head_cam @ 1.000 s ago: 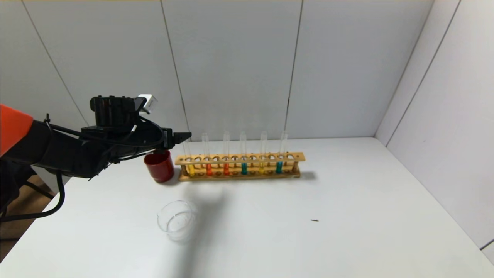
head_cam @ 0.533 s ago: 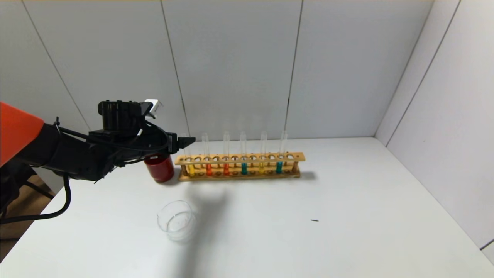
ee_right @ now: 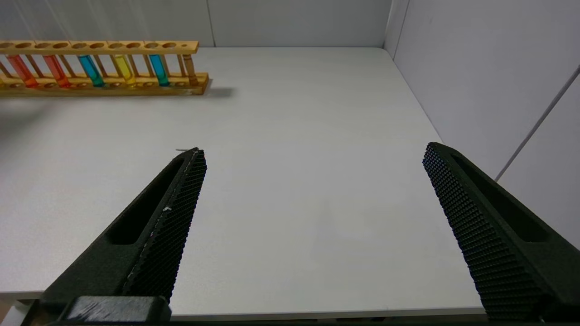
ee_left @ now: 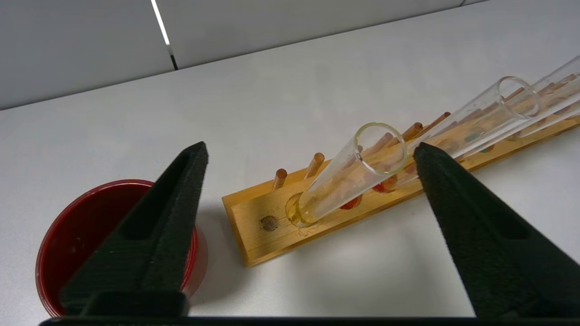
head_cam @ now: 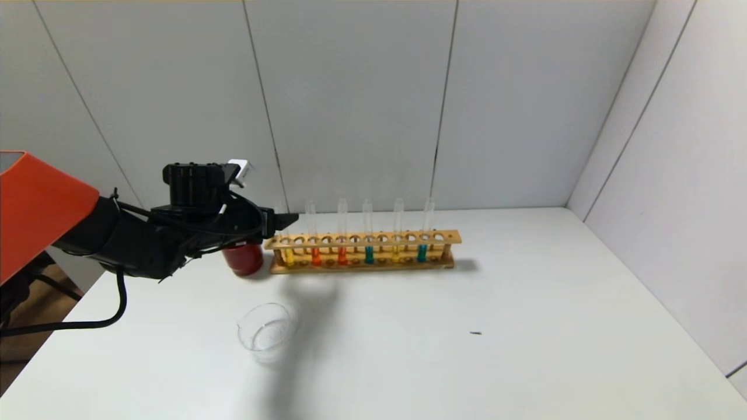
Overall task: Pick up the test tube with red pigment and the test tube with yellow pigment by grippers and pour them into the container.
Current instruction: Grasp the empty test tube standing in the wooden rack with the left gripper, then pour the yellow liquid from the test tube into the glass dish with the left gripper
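Observation:
I will next use my left gripper to grab the yellow tube by its bare upper end below the tube's rim (ee_left: 363, 166), because the wooden rack closes around the tube's lower half.
A wooden rack (head_cam: 362, 239) holds several glass tubes upright. The bright yellow tube (head_cam: 288, 255) stands at its left end, and two orange-red tubes (head_cam: 316, 255) (head_cam: 342, 254) stand to its right. My left gripper (head_cam: 289, 220) is open, level with the yellow tube's top. In the left wrist view the tube's rim (ee_left: 379, 149) lies between the fingers of that gripper (ee_left: 310, 147), nearer one finger and untouched. The clear glass dish (head_cam: 265, 333) stands in front of the rack, empty. My right gripper (ee_right: 315, 149) is open and empty above the table's near edge, out of the head view.
A dark red cup (head_cam: 242, 261) stands just left of the rack, under my left arm. Two teal tubes (head_cam: 369, 254) (head_cam: 421, 252) and a paler yellow tube (head_cam: 395, 252) fill the rack's right part. A small dark speck (head_cam: 475, 333) lies on the table. Walls close off the back and right.
My left gripper has moved right and slightly down toward the rack's left end, so its fingers now flank the yellow tube's top. Nothing else has moved.

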`<action>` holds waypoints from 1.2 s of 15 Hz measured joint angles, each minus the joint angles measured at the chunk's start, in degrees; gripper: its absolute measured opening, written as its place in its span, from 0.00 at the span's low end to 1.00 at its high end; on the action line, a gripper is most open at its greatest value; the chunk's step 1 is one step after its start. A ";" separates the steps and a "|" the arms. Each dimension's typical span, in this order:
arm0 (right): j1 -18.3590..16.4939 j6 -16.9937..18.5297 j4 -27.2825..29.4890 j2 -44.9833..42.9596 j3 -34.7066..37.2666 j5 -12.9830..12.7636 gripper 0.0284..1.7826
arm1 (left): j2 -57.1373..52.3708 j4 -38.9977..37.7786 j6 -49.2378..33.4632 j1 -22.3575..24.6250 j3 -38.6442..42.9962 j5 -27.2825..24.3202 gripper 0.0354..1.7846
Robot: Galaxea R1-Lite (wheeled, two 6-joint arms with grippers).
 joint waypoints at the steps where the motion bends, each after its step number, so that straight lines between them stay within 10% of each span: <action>1: 0.00 0.00 0.00 0.00 0.00 0.00 0.98 | 0.26 -0.02 0.00 -0.04 0.00 0.05 0.80; 8: 0.02 -0.02 0.00 0.00 0.00 0.02 0.98 | 1.68 -0.07 0.07 -1.28 -1.16 0.16 0.17; 18: 0.02 -0.05 0.00 0.00 0.00 0.00 0.98 | -4.35 0.54 0.66 -1.80 -2.15 0.49 0.16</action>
